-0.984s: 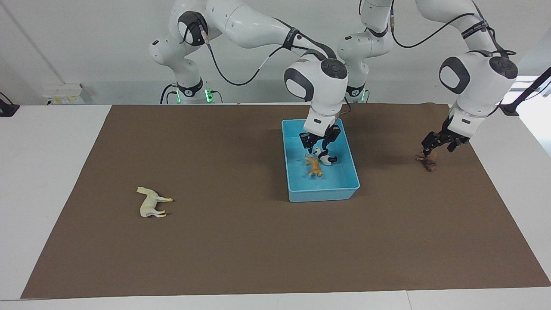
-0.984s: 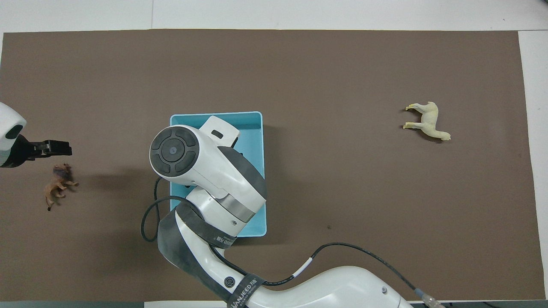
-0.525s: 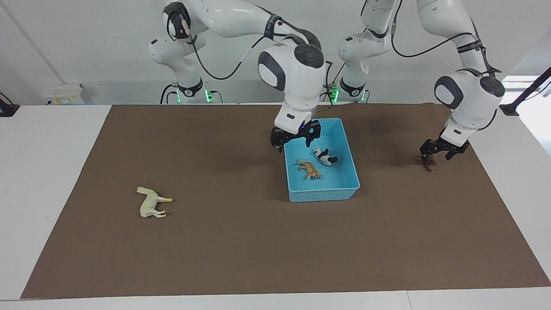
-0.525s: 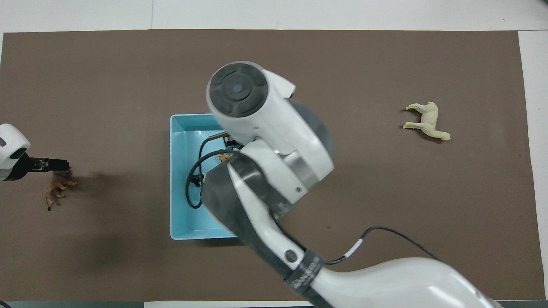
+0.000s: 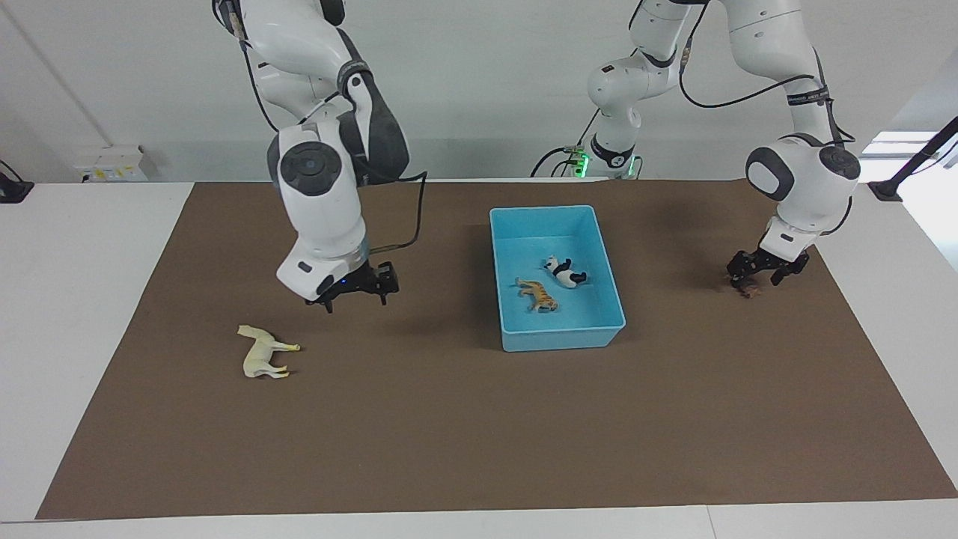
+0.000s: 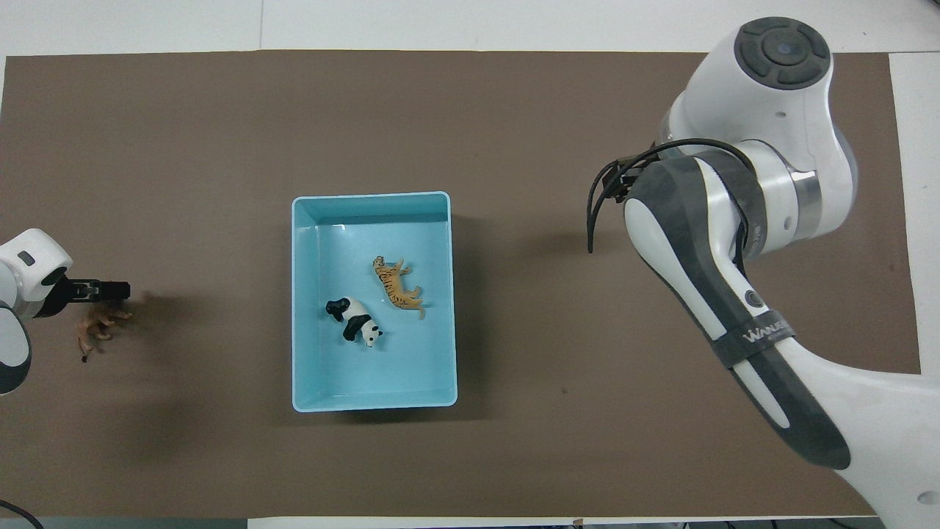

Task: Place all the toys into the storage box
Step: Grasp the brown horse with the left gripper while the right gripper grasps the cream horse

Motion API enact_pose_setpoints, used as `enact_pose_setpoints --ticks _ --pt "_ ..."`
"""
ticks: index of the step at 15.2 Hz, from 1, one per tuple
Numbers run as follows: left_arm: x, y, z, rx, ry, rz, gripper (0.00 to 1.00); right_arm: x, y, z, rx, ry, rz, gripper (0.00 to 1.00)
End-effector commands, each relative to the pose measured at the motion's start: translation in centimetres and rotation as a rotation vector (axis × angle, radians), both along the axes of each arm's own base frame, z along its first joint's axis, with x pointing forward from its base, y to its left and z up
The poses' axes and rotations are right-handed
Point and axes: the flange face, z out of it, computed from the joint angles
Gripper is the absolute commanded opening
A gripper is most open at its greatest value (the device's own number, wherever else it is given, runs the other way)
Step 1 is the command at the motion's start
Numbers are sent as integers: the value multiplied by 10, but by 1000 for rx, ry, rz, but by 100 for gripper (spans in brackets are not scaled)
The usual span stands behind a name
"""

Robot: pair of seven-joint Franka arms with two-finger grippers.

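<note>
The dark brown shaggy animal needs to go into the storage box (image 6: pixel 374 303), so my left gripper should grab it by its head end (image 6: pixel 110 306) next.
The light-blue storage box (image 5: pixel 557 338) stands on the brown mat, also in the overhead view (image 6: pixel 299 294). The panda (image 5: pixel 565 271) (image 6: pixel 354 321) and the orange tiger (image 5: pixel 537 293) (image 6: pixel 396 283) lie in it. The cream horse (image 5: pixel 262 353) lies on the mat toward the right arm's end; the right arm hides it in the overhead view. My right gripper (image 5: pixel 357 293) is open and empty, over the mat between the horse and the box. My left gripper (image 5: pixel 763 275) (image 6: pixel 95 290) is open and low, down at the dark brown animal (image 5: pixel 748 290) (image 6: pixel 95 330).
The brown mat (image 5: pixel 479 419) covers most of the white table. A black stand (image 5: pixel 909 168) rises at the table corner toward the left arm's end. A white block (image 5: pixel 112 163) sits off the mat toward the right arm's end.
My right gripper let go of the orange tiger in the box, rose and swung toward the horse. My left gripper came down onto the dark brown animal.
</note>
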Motion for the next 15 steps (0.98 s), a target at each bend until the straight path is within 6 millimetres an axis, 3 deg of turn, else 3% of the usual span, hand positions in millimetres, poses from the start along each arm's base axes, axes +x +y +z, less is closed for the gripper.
enact_pose_setpoints --ticks 1,2,3,4,5,8,10,11,12,14,15 --pt "-1 2 -17 9 1 -16 96 -14 -73 -18 -4 -38 -50 100" --pt "-1 2 -18 7 6 -13 70 -16 -102 -23 -2 -47 -53 100" --pt "0 1 -16 6 9 -12 38 -16 -126 -28 -1 -61 -56 100" --pt "1 1 -15 4 18 -13 14 -17 -142 -36 0 -81 -54 100" --pt "2 0 -14 1 28 -13 0 -19 -151 -42 1 -109 -58 100" --pt "3 3 -6 -5 46 3 0 -26 -172 -64 2 -140 -82 100" --pt "20 -7 20 -15 69 53 0 -24 -182 -74 2 -153 -84 100" --pt "33 -21 37 -20 84 90 0 -21 -183 -79 2 -158 -85 100" --pt "47 -47 60 -25 112 126 0 -19 -183 -84 4 -166 -88 100" --pt "69 -118 111 -20 178 238 0 -15 -186 -95 8 -177 -101 100" --pt "73 -164 128 -11 185 298 0 -14 -184 -100 16 -176 -114 100"
